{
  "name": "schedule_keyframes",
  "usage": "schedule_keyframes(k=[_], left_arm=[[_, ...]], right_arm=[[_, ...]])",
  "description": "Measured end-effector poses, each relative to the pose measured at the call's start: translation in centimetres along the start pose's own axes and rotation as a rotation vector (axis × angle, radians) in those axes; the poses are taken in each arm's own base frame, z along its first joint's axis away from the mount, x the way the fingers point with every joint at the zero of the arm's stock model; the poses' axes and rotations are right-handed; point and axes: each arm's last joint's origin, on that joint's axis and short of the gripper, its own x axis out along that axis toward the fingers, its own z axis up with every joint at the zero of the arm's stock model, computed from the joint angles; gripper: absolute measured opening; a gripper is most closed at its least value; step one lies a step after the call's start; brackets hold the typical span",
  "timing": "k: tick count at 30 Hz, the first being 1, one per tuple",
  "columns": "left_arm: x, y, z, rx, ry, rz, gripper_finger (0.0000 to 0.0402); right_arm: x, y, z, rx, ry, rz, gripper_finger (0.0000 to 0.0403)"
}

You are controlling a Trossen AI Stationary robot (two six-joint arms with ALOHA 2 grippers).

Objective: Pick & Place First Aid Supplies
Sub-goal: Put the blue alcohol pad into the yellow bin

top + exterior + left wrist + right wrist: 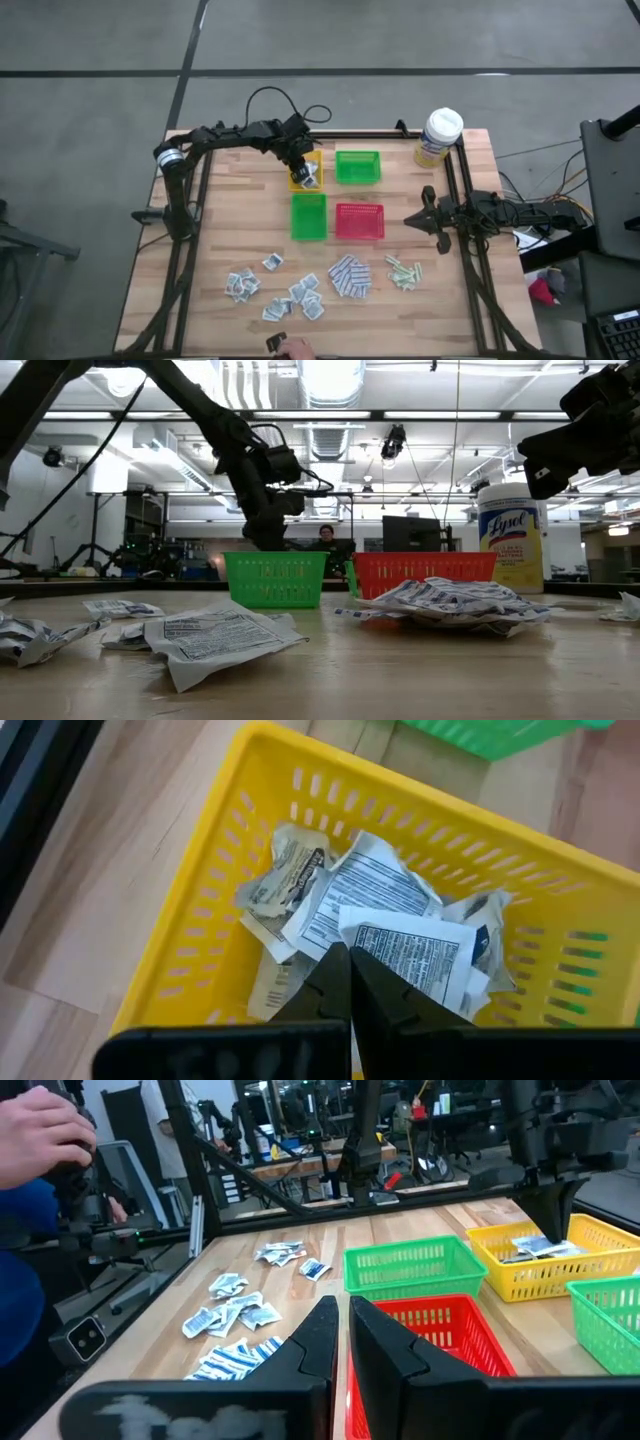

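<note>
My left gripper has all edges of the white sachet (410,956) inside the yellow tray's rim, over the sachet pile, so it is ready to release the sachet and will let it go.
My left gripper (348,958) hangs over the yellow tray (230,810) at the table's far middle, pointing steeply down, shut on a white printed sachet (415,955). Several crumpled white sachets (300,885) lie on the tray's floor below. More first aid supplies lie flat on the near half of the table: white-grey sachets (275,290), blue-and-white pads (349,276) and pale green strips (403,271). My right gripper (425,215) waits level at the table's right edge, slightly open, with nothing in it. My left gripper pinches the white sachet at its edge (362,942) between its two fingertips, which come from above, slanting down. The sachet spreads out flat to one side of the fingers, above the sachets in the tray. The fingertips hide the exact place of contact.
Two green trays (357,166) (308,216) and a red tray (359,220) stand beside the yellow one. A yellow canister with a white lid (438,136) stands at the far right corner. A person's hand (290,347) shows at the near edge.
</note>
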Motion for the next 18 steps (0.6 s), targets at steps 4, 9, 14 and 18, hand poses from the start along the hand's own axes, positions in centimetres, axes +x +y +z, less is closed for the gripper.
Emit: schedule_keyframes(k=[4,9,14,18], left_arm=[[0.0,0.1,0.2,0.004,-0.021,0.009,0.0],[0.0,0.1,0.3,0.006,-0.034,0.016,0.0001],[-0.2,0.1,0.4,0.005,-0.038,0.017,0.0047],[-1.3,-0.1,0.7,0.011,-0.063,0.057,0.0114]], right_arm=[[0.0,0.0,0.0,0.0,0.0,0.0,0.0028],[0.0,0.0,0.0,0.0,0.0,0.0,0.0028],[0.0,0.0,0.0,0.0,0.0,0.0,0.0028],[0.0,0.0,0.0,0.0,0.0,0.0,0.0028]])
